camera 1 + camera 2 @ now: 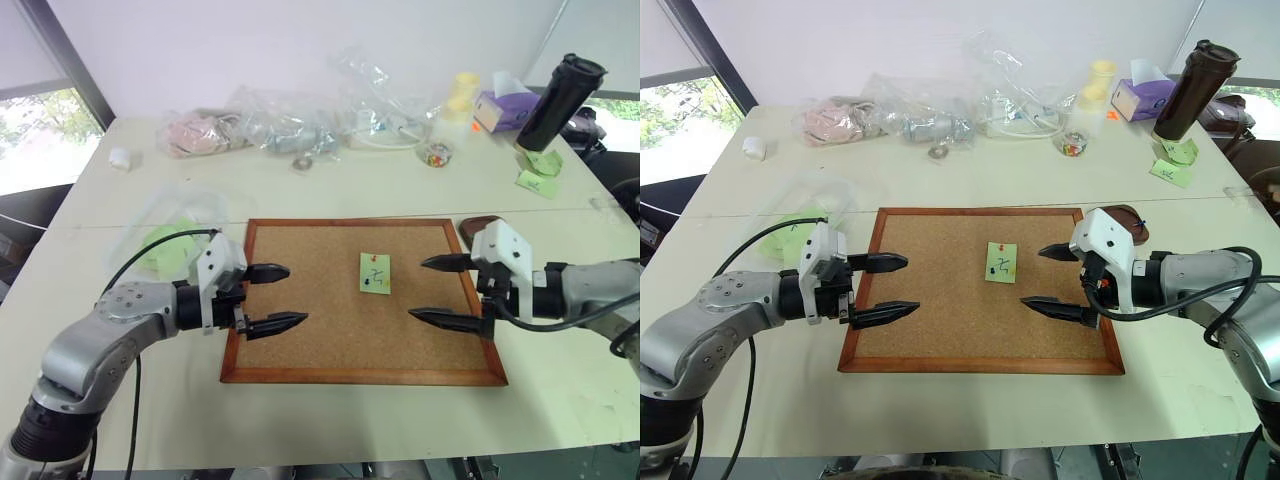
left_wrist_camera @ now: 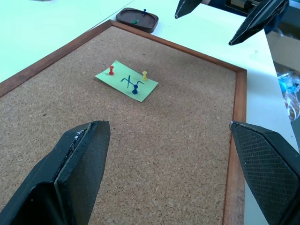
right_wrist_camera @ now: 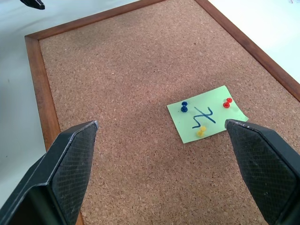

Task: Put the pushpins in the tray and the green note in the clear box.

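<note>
The red pushpin needs to go in the tray (image 1: 478,229) with the pushpins, so my right gripper should grab it by its plastic head (image 1: 374,258) next.
The green note (image 1: 375,273) lies on the cork board, right of its middle, with a dark blue scribble on it. Three pushpins stand in it: a red one (image 3: 228,102), a dark blue one (image 3: 184,107) and a yellow one (image 3: 202,131). My left gripper (image 1: 297,295) hovers open over the board's left part, pointing at the note. Opposite it, my right gripper (image 1: 417,289) hovers open over the right part. Neither touches anything. The tray (image 2: 137,19), a dark brown dish with two small pins in it, sits just past the board's far right corner. The clear box (image 1: 165,245) with lime paper stands left of the board.
The wood-framed cork board (image 1: 330,335) fills the table's middle. Clear plastic bags (image 1: 290,125) pile along the back. At the back right stand a small clear cup of coloured bits (image 1: 437,153), a purple tissue box (image 1: 505,105), a dark tumbler (image 1: 560,100) and green slips (image 1: 537,180).
</note>
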